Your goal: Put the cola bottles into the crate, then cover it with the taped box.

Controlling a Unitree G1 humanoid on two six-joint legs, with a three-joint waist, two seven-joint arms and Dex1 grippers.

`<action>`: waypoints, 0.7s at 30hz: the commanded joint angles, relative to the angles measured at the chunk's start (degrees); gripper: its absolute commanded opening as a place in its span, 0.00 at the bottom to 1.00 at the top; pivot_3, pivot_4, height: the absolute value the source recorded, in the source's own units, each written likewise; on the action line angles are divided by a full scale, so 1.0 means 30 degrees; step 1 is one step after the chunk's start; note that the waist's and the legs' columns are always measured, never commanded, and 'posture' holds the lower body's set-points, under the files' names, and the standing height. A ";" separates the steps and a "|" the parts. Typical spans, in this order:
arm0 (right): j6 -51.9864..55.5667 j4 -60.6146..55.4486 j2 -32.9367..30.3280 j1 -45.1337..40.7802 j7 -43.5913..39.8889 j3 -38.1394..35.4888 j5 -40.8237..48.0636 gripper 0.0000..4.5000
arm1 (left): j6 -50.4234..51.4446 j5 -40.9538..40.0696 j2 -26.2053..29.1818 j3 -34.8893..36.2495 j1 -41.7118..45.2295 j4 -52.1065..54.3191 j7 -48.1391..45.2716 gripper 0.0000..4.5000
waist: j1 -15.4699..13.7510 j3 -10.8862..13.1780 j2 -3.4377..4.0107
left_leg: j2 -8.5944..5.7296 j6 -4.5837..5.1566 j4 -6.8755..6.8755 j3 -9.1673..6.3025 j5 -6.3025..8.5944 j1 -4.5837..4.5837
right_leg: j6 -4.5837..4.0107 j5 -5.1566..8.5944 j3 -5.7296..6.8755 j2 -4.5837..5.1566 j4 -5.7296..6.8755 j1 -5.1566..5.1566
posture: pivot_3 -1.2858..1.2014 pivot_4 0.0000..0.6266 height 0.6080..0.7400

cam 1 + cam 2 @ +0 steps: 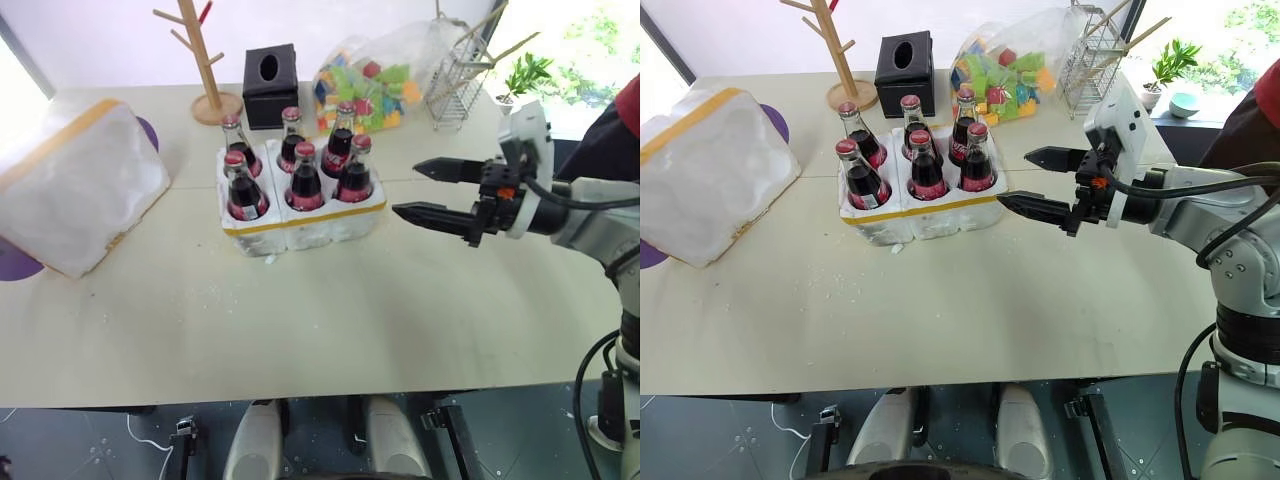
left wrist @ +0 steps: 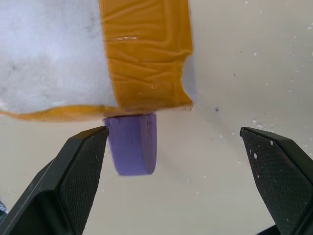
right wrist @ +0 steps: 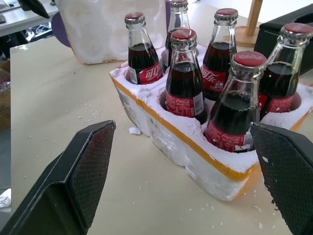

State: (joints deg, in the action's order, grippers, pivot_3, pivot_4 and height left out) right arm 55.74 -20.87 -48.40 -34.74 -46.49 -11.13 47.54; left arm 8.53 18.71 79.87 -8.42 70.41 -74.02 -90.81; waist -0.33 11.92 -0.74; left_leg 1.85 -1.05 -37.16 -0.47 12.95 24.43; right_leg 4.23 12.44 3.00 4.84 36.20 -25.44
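My left gripper grabs the taped box by the narrow purple piece (image 2: 132, 144) sticking out at the box's edge next, since the box spreads wider than my fingers open.
Several cola bottles (image 1: 304, 178) with red caps and labels stand upright in the wells of the crate (image 1: 300, 222), a low white foam tray with a yellow tape band, mid-table. The taped box (image 1: 75, 185) lies tilted at the table's left end. My right gripper (image 1: 405, 190) hovers open just right of the crate, fingers pointing at it, nothing between them; its wrist view looks at the bottles (image 3: 185, 78) from close by. My left gripper (image 2: 172, 131) is open above the box's yellow-taped edge (image 2: 146, 49) and a purple disc (image 2: 132, 147) under it.
Along the table's far edge stand a wooden mug tree (image 1: 205, 60), a black tissue box (image 1: 271, 85), a bag of coloured blocks (image 1: 370, 80) and a wire rack (image 1: 455, 80). Purple discs (image 1: 148, 133) peek out beside the box. Foam crumbs lie around the crate.
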 commanded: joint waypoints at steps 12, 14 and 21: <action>-0.0172 -0.0518 -0.0337 -0.0083 0.0310 -0.0641 0.0549 0.99 | -0.0018 0.0576 -0.1556 0.0219 -0.1532 -0.0886 0.4350 1.00 | -0.0118 -0.0012 -0.0021 | 0.0000 0.0000 -0.0022 -0.0001 -0.0001 -0.0004 | 0.0003 -0.0005 0.0000 -0.0003 0.0016 0.0007 | 0.52 0.24 1.00; -0.0126 -0.0470 -0.0421 -0.0205 0.0268 -0.0579 0.0576 0.99 | -0.0100 0.0562 -0.2267 0.0277 -0.1782 -0.0985 0.5229 1.00 | -0.0113 -0.0022 -0.0050 | 0.0000 0.0000 -0.0038 -0.0001 -0.0002 0.0003 | 0.0005 -0.0008 -0.0001 -0.0001 0.0017 0.0011 | 0.52 0.24 1.00; 0.0124 -0.0596 -0.0759 -0.0294 0.0333 -0.0733 0.0787 0.99 | 0.0604 0.0446 -0.3523 0.0480 -0.1347 -0.1148 0.6175 1.00 | -0.0130 -0.0026 -0.0058 | -0.0002 0.0001 -0.0040 -0.0001 -0.0002 -0.0014 | 0.0004 -0.0008 -0.0002 -0.0004 0.0049 0.0015 | 0.52 0.24 1.00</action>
State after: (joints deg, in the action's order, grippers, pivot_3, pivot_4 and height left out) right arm 56.13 -21.19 -49.73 -34.25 -45.60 -11.17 48.67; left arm 9.69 20.27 69.18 -7.59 65.43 -77.22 -72.31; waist -0.72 11.84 -0.92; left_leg 1.84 -1.05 -37.29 -0.48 12.95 24.38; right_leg 4.24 12.41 3.00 4.82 36.36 -25.40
